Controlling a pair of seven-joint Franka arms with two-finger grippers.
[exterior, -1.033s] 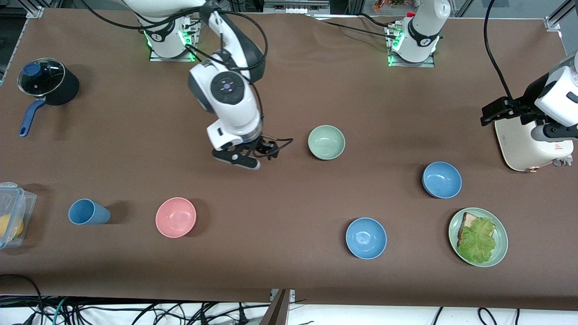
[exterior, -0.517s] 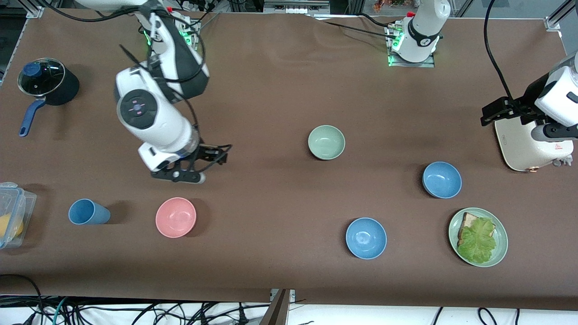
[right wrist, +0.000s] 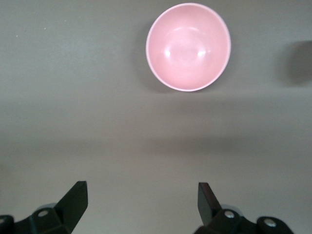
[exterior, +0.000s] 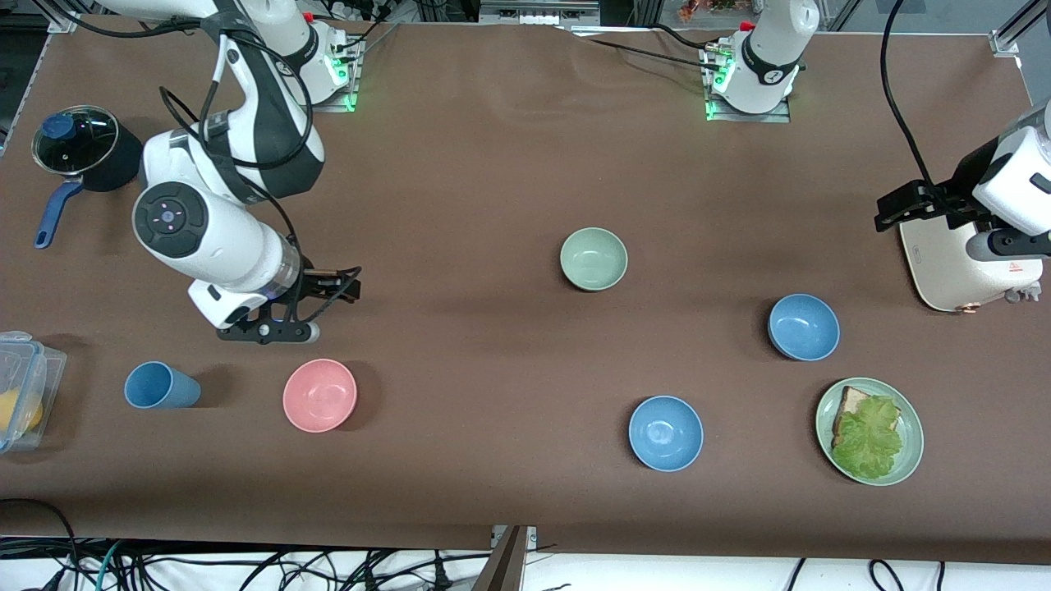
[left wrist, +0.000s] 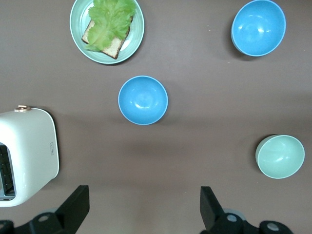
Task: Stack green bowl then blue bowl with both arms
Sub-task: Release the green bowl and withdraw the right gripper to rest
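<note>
My left gripper is due to grab the blue bowl between the toaster and the sandwich plate next. It should hold that blue bowl by its rim (exterior: 836, 315) to stack it.
The green bowl (exterior: 594, 259) sits upright and empty mid-table; it also shows in the left wrist view (left wrist: 280, 156). One blue bowl (exterior: 804, 327) (left wrist: 143, 100) stands beside the toaster and plate. The second blue bowl (exterior: 666, 432) (left wrist: 258, 27) is nearer the front camera. My right gripper (exterior: 267, 332) (right wrist: 141, 200) is open and empty, over bare table close to the pink bowl (exterior: 319, 395) (right wrist: 188, 46). My left gripper (exterior: 907, 205) (left wrist: 144, 204) is open and empty, waiting high over the table beside the toaster.
A white toaster (exterior: 969, 271) (left wrist: 27, 156) and a green plate (exterior: 911, 460) (left wrist: 134, 34) with toast and lettuce are at the left arm's end. A blue cup (exterior: 160, 386), a lidded pot (exterior: 86, 152) and a clear container (exterior: 20, 390) are at the right arm's end.
My right arm has swung from beside the green bowl toward its own end of the table, ending near the pink bowl. The left arm and bowls have not moved.
</note>
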